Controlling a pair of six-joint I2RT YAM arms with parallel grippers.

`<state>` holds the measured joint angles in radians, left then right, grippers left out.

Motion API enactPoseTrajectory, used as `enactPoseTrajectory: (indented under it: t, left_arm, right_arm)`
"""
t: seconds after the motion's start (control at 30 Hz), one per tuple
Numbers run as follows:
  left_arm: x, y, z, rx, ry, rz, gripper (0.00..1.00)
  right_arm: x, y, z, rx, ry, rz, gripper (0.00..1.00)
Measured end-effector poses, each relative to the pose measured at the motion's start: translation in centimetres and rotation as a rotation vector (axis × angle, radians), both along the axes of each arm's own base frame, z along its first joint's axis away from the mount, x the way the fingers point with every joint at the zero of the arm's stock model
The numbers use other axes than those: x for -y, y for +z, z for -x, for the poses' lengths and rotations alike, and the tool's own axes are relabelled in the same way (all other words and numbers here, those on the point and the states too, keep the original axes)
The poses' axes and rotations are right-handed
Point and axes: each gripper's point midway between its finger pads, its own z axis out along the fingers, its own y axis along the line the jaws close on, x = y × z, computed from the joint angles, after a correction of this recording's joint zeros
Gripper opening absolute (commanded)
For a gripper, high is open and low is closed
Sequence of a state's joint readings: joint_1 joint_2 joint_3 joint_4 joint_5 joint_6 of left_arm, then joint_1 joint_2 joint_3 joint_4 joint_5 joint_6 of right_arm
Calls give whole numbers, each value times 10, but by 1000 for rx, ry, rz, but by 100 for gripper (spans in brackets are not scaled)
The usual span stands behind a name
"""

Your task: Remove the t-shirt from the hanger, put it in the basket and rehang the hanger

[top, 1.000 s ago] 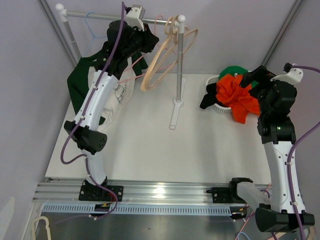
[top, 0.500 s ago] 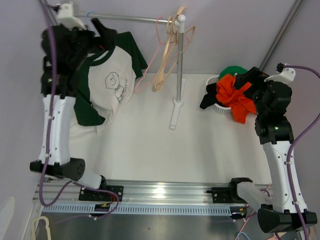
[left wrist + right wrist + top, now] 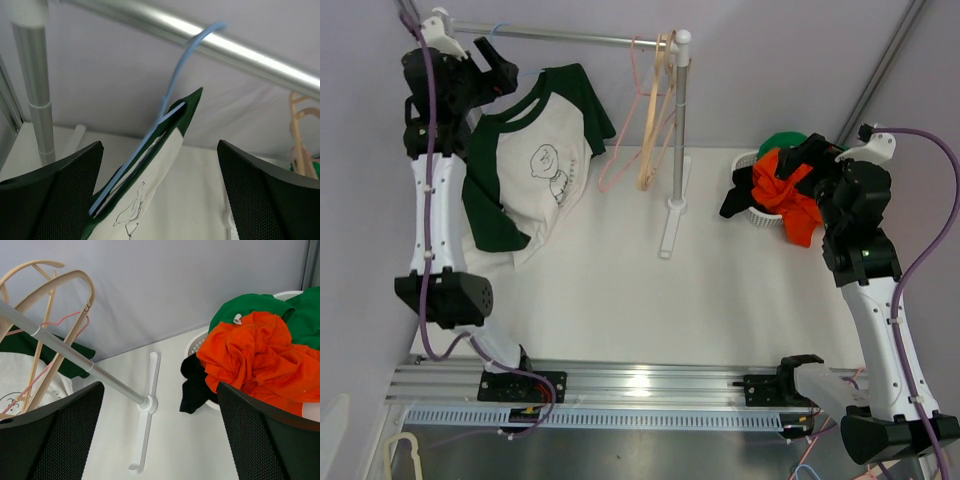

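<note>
My left gripper needs to grab the light-blue hanger next by its neck, just below the hook (image 3: pixel 165 102). The hook and the t-shirt then stay free, so they can be unhooked and removed.
A white t-shirt (image 3: pixel 535 160) with dark green sleeves and a line drawing hangs on a light-blue hanger (image 3: pixel 497 30) at the left end of the rail (image 3: pixel 570 38). My left gripper (image 3: pixel 503 68) is open just left of the shirt's collar and touches nothing. In the left wrist view the hanger (image 3: pixel 172 95) hooks over the rail (image 3: pixel 240 52). The t-shirt (image 3: pixel 150 185) hangs between and beyond my open left gripper (image 3: pixel 160 147). My right gripper (image 3: pixel 807 160) is open and empty by the basket, as the right wrist view (image 3: pixel 160 390) shows.
Wooden and pink hangers (image 3: pixel 655 110) hang at the rail's right end beside the rack post (image 3: pixel 678 120). Its foot (image 3: pixel 670 230) lies on the table. A white basket (image 3: pixel 760 215) at the right holds orange (image 3: pixel 790 190), green and black clothes. The rack's left post (image 3: pixel 37 95) is close by.
My left arm has swung from the middle of the rail to its far left end and its gripper has opened. The t-shirt now hangs flat and free; the wooden hangers swing.
</note>
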<state>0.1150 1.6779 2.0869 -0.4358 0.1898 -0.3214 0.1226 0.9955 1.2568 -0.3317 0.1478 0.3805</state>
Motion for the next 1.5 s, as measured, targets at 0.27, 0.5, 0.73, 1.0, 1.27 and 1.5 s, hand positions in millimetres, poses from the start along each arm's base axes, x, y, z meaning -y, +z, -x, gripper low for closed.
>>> enactPoseTrajectory:
  t: [0.27, 0.5, 0.73, 1.0, 1.27, 1.5]
  left_arm:
    - [-7, -60, -44, -126, 3, 5, 99]
    - [-3, -24, -63, -19, -31, -1, 56]
    - [6, -55, -88, -68, -90, 7, 42]
    - [20, -57, -91, -70, -141, 19, 1]
    - [35, -49, -84, -78, -142, 47, 1]
    - [66, 1, -42, 20, -204, 36, 1]
  right_arm:
    - [-4, -7, -8, -19, 7, 6, 100]
    - [-4, -5, -10, -9, 7, 17, 100]
    - [-4, -9, -11, -12, 7, 18, 100]
    - [-4, -10, -11, -12, 7, 19, 99]
    - [-4, -14, -11, -19, 9, 20, 99]
    - [-6, -17, -8, -22, 20, 20, 100]
